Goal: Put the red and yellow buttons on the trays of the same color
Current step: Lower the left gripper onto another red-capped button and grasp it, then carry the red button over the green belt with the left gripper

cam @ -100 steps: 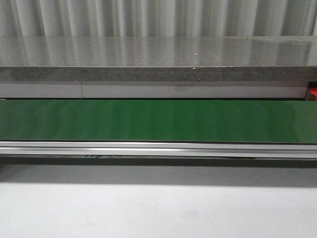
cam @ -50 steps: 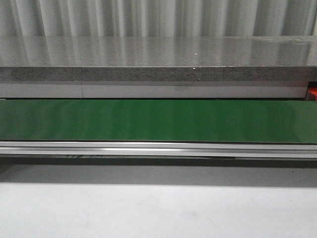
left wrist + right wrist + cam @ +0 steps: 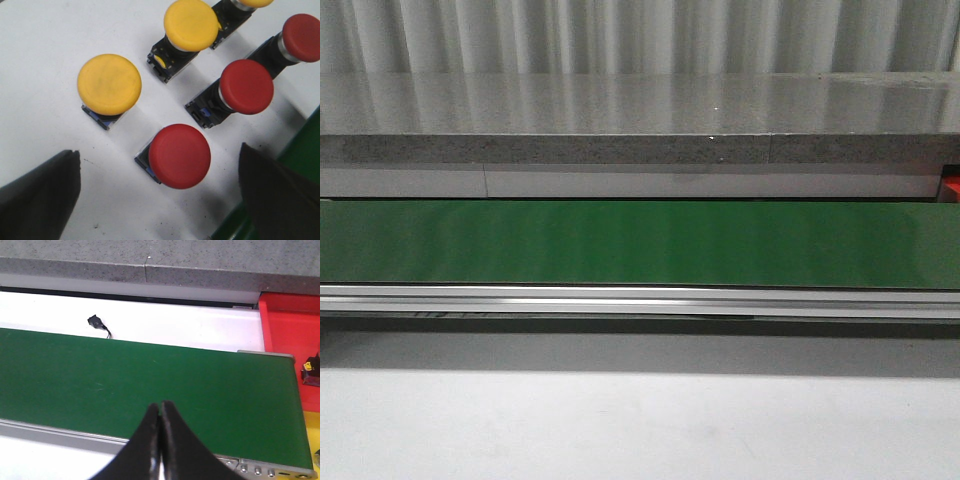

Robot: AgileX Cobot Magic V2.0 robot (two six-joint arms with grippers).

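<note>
The red button is still below and beyond my left gripper's fingers, so they would miss it if they closed now. My left gripper needs to go lower before it closes on the button.
In the left wrist view, several buttons stand on a white surface. Red buttons (image 3: pixel 179 155) (image 3: pixel 246 86) (image 3: pixel 301 31) lie toward the green belt edge (image 3: pixel 300 145), and yellow buttons (image 3: pixel 109 84) (image 3: pixel 191 24) sit beside them. My left gripper (image 3: pixel 158 156) is open above the nearest red button, one finger on each side, not touching it. My right gripper (image 3: pixel 160 406) is shut and empty over the green belt (image 3: pixel 150 375). The red tray (image 3: pixel 285 325) lies past the belt's end with a black button body (image 3: pixel 311 371) at its edge. A strip of the yellow tray (image 3: pixel 312 432) shows beside it.
The front view shows only the green conveyor belt (image 3: pixel 640 243), its aluminium rail (image 3: pixel 640 300), a grey stone ledge (image 3: pixel 640 120) behind and a sliver of red (image 3: pixel 952 187) at far right. A small black connector (image 3: pixel 95 321) lies on the white strip behind the belt.
</note>
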